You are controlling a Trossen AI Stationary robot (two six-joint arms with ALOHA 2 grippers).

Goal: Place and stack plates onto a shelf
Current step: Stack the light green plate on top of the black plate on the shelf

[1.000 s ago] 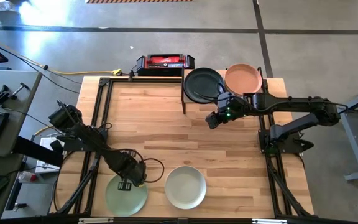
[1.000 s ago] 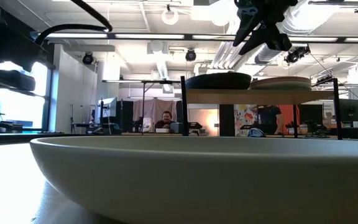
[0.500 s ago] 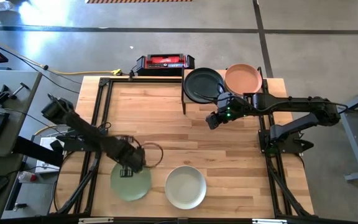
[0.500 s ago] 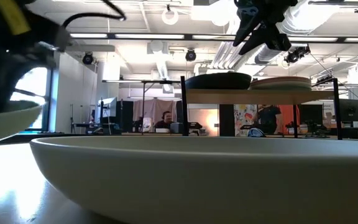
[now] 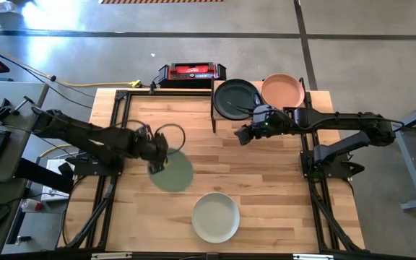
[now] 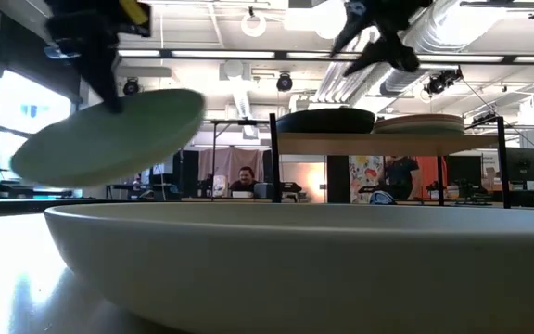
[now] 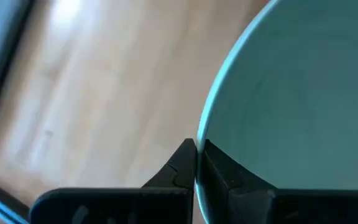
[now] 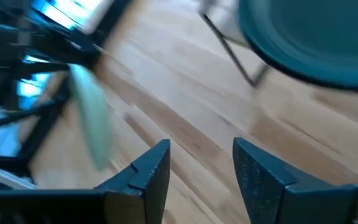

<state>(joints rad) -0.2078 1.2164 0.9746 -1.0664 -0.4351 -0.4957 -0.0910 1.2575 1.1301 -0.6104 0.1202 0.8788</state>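
The light green plate needs to be stacked onto the black plate [image 5: 235, 97]. My right gripper will grab the light green plate by its rim [image 5: 192, 173] next.
My left gripper [image 5: 156, 155] is shut on a light green plate [image 5: 173, 172], held in the air over the table's left half; in the low view the plate [image 6: 109, 134] hangs tilted below the gripper [image 6: 100, 56]. An off-white plate [image 5: 215, 217] rests on its base on the table near the front edge. The shelf [image 5: 214, 108] at the far right carries a black plate [image 5: 235, 97] and a salmon plate [image 5: 282, 90], each lying flat on the board. My right gripper [image 5: 244, 133] hovers open just in front of the shelf, with nothing between its fingers [image 8: 160, 168]. My left gripper pinches the green plate's rim [image 7: 202, 134] between its two fingers, one on the inner face and one on the outer. The fingers slant down at the rim from the table's left. The plate is lifted clear of the table and hangs tilted, stretching away from the gripper.
A red-and-black box [image 5: 191, 72] sits behind the table's far edge. Black frame rails [image 5: 114, 130] run along the table's left and right sides. Bare wood [image 5: 208, 152] lies between the green plate and the shelf.
My left gripper has risen from the near left corner and swung toward the table's middle and far side, rolling as it went. The green plate has come up off the table with it and now hangs tilted. My right gripper has opened wider while staying in place.
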